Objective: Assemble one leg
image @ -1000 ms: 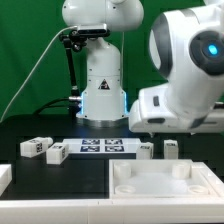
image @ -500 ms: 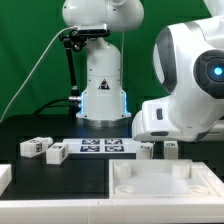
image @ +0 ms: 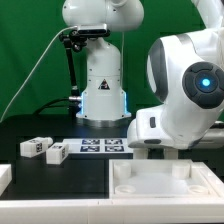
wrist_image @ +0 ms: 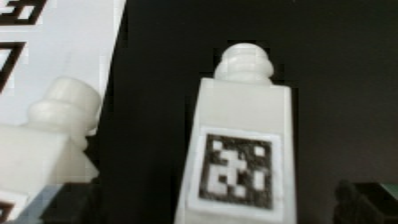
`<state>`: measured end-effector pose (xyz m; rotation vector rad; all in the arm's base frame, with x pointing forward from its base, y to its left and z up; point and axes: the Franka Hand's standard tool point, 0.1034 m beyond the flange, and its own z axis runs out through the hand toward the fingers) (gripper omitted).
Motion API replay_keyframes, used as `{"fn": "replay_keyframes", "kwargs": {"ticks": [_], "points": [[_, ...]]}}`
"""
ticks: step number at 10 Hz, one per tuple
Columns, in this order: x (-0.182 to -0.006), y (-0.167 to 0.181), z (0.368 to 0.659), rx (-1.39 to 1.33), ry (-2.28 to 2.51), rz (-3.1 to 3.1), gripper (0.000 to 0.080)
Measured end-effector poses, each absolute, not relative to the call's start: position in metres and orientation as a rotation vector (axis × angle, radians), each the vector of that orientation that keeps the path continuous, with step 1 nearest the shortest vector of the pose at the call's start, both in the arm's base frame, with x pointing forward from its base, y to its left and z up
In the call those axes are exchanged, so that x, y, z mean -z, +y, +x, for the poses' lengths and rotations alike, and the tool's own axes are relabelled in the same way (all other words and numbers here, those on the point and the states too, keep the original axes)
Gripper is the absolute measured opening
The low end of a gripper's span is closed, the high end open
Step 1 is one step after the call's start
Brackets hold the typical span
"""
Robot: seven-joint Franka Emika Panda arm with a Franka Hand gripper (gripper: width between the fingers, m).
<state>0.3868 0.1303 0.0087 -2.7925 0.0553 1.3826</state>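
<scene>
I should grab the white leg by its tagged body [wrist_image: 235, 183] next with my gripper. The pegged end then stays free to fit into the white tabletop.
In the wrist view a white leg [wrist_image: 240, 140] with a black-and-white tag lies on the black table, its pegged end pointing away. My gripper [wrist_image: 222, 205] is open and straddles it, with a dark fingertip [wrist_image: 368, 200] on one side and the other at the opposite edge. A second leg [wrist_image: 50, 135] lies close beside it. In the exterior view the arm's wrist [image: 150, 132] is low over the table behind the white square tabletop [image: 160, 185] and hides the gripper and these legs. Two more legs [image: 32, 147] [image: 57, 153] lie at the exterior view's left.
The marker board [image: 103, 147] lies flat between the left legs and the arm; its edge shows in the wrist view [wrist_image: 45, 40]. The robot base [image: 100, 90] stands behind. A white part edge [image: 5, 178] sits at the exterior view's far left.
The arm has moved down. It now covers the two legs that showed behind the tabletop.
</scene>
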Motion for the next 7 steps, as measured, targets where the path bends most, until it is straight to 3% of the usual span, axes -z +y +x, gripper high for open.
{"fn": "replay_keyframes", "kwargs": {"ticks": [5, 6, 7], "points": [[-0.0048, 0.1214, 0.3721, -1.428, 0.078, -2.78, 0.0649], [-0.0045, 0.1214, 0.3718, -1.429, 0.077, -2.78, 0.0515], [-0.0045, 0.1215, 0.3718, -1.429, 0.077, -2.78, 0.0515]]}}
